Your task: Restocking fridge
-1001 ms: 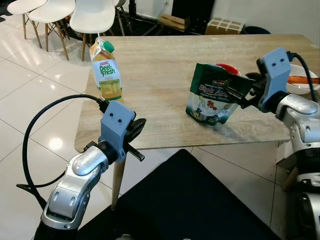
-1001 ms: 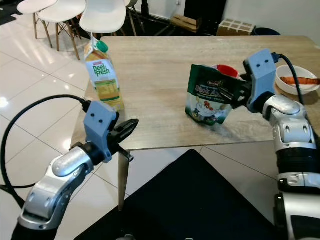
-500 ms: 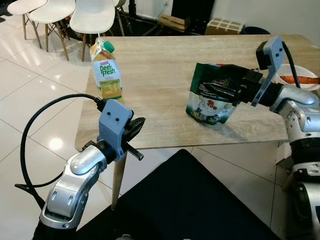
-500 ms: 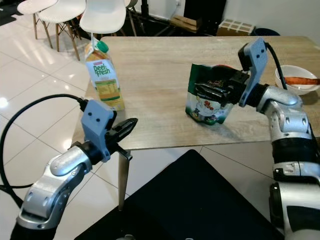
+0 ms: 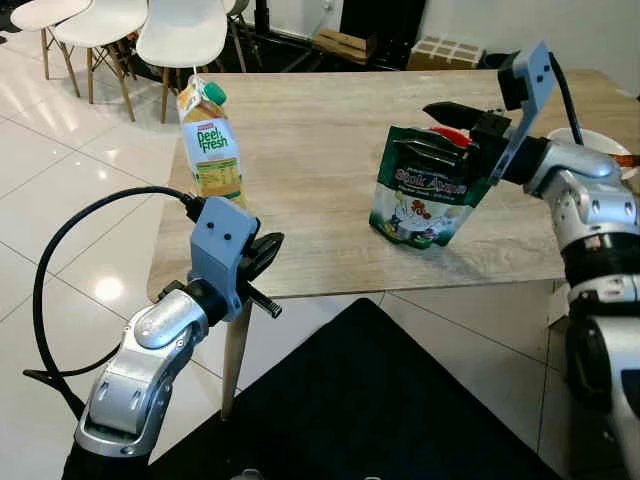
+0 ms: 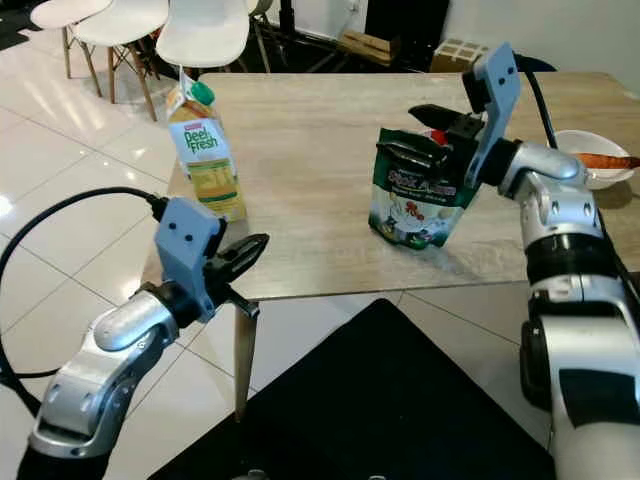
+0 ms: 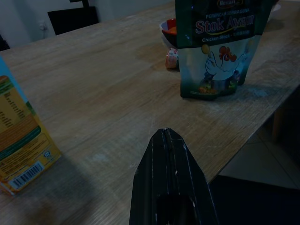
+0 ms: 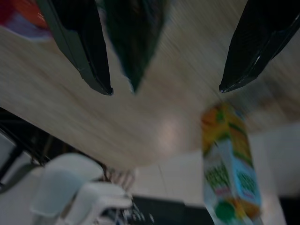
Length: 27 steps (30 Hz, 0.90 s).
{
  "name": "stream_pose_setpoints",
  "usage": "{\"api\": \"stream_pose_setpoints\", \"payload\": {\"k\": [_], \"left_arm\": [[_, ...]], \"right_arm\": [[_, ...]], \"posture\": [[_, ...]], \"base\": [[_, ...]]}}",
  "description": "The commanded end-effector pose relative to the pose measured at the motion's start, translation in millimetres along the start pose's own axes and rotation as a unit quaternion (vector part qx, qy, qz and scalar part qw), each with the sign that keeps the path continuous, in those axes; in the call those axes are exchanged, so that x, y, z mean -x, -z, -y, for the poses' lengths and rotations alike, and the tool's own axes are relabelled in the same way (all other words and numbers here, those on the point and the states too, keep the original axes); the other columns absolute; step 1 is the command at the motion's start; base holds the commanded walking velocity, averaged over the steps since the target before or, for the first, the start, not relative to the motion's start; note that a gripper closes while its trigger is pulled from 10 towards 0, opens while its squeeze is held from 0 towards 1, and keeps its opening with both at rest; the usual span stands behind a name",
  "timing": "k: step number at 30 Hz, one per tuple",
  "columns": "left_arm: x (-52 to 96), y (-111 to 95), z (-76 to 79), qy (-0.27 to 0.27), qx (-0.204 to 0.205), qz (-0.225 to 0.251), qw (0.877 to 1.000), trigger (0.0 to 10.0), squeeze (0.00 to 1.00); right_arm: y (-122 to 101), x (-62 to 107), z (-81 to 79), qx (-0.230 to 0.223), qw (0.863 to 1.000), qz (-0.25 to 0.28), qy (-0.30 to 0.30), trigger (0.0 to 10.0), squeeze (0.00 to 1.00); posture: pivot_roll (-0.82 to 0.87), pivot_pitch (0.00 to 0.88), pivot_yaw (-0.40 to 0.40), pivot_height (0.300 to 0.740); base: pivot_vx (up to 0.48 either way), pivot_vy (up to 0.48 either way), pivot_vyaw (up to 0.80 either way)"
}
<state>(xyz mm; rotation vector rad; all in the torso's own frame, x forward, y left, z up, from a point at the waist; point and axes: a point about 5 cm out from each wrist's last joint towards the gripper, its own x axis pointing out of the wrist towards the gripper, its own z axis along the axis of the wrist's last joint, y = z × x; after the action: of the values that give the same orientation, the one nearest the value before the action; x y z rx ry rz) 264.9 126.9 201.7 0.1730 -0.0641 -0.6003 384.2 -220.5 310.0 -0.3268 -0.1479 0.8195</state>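
Note:
The stock pouch bulges toward its base point(image 5: 412, 222), while its thin top edge point(image 5: 456, 147) stands up. My right gripper needs to grab the pouch by that edge next.
A green stock pouch point(image 5: 425, 195) stands upright near the front edge of the wooden table point(image 5: 310, 150). My right gripper point(image 5: 436, 128) hovers open at the pouch's top. In the right wrist view its two fingers point(image 8: 89, 56) are spread wide, with the pouch's top edge point(image 8: 133, 42) between them, nearer one finger and apart from both. A juice carton point(image 5: 210, 140) stands at the table's left edge. My left gripper point(image 5: 262, 262) is shut, empty, low at the front left corner. Its wrist view looks across the table at the pouch point(image 7: 216, 51) and carton point(image 7: 18, 136).
A red bowl point(image 7: 169, 28) sits just behind the pouch. A white bowl point(image 6: 590, 160) with something orange stands at the table's right edge. White chairs point(image 5: 180, 30) and a cardboard box point(image 5: 445, 50) stand beyond the table. Tiled floor lies to the left.
My right gripper has swung up from the pouch's side to its top, and its fingers have spread wide. The left arm has barely moved.

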Motion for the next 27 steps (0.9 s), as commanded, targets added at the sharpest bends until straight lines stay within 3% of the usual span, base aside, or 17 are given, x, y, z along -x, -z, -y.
{"api": "stream_pose_setpoints", "payload": {"k": [1,5,12,27], "left_arm": [[2.1,3.8,1.1,0.007,0.004,-0.008,1.000,10.0,0.00],[1.0,3.9,0.8,0.010,0.004,-0.008,1.000,10.0,0.00],[-0.2,4.1,1.5,0.016,0.007,-0.008,1.000,10.0,0.00],[2.2,5.0,4.4,0.024,0.010,-0.011,1.000,10.0,0.00]], "right_arm": [[5.2,2.8,1.8,0.010,1.000,-0.024,0.004,10.0,0.00],[13.4,7.5,9.0,0.042,0.995,-0.082,0.035,10.0,0.00],[21.0,13.1,16.1,0.033,0.991,-0.112,0.069,10.0,0.00],[37.4,13.6,8.5,0.000,0.991,-0.129,0.031,10.0,0.00]], "posture": [[-0.02,0.113,-0.054,0.740],[-0.02,0.113,-0.049,0.740],[-0.02,0.112,-0.049,0.740],[-0.02,0.114,-0.052,0.740]], "base": [[0.000,0.000,0.00],[0.000,0.000,0.00],[0.000,0.000,0.00],[0.000,0.000,0.00]]}}
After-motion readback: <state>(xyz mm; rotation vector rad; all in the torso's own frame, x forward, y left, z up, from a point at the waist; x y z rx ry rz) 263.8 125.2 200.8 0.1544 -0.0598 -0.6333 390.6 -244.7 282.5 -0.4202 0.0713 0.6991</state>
